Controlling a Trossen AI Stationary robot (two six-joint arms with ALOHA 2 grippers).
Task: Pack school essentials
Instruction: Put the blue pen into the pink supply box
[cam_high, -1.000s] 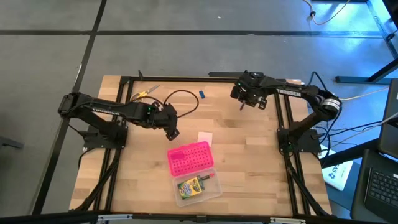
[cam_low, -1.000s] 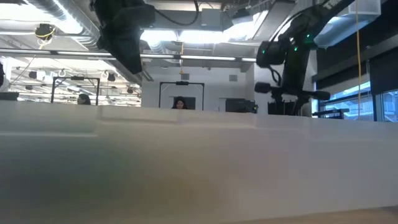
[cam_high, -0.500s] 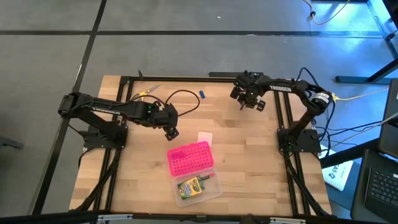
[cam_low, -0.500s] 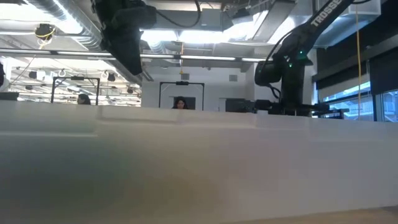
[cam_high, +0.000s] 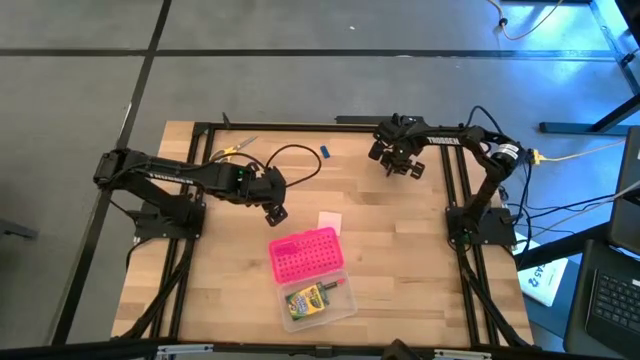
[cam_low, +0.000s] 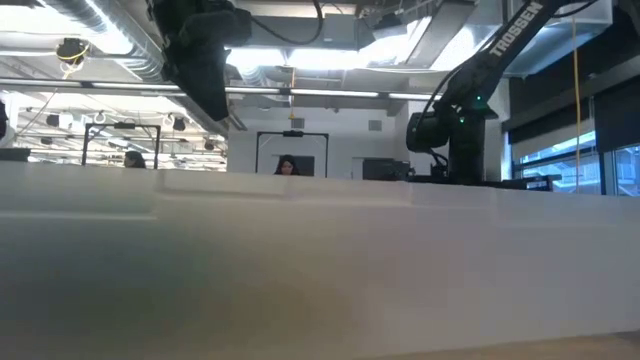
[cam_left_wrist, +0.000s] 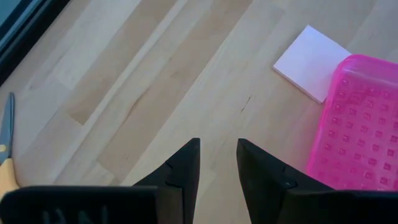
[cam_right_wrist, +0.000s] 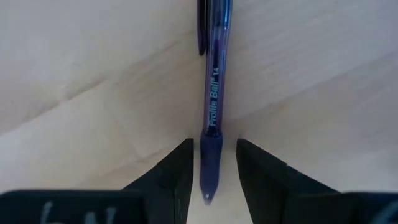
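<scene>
The right gripper's fingers are on either side of the blue pen's (cam_right_wrist: 213, 106) grip end in the right wrist view, so the gripper is ready to close. Closing now would catch it next.
My right gripper (cam_high: 400, 166) is low over the far right part of the table, open. In the right wrist view its fingers (cam_right_wrist: 180, 163) stand on either side of the grip end of a blue pen (cam_right_wrist: 213, 106) lying flat on the wood, with a gap on each side. My left gripper (cam_high: 277, 213) hovers open (cam_left_wrist: 217, 146) near the pale pink pad (cam_high: 329, 221) (cam_left_wrist: 311, 61). The yellow-green crayon box (cam_high: 311, 299) lies in the clear half of the pink dotted box (cam_high: 305, 253). Yellow-handled scissors (cam_high: 232, 150) and a tiny blue piece (cam_high: 325, 152) lie near the far edge.
A black cable loop (cam_high: 292, 160) arches in the air from my left arm, behind the gripper. Black frame rails (cam_high: 455, 190) run along the table's sides and far edge. A white barrier (cam_low: 320, 260) blocks most of the low view. Bare wood lies between the pad and the right rail.
My right gripper has gone down toward the table near the far right edge, dropping behind the white barrier in the low view, while the arm's elbow swung toward the far side. My left arm has stayed put.
</scene>
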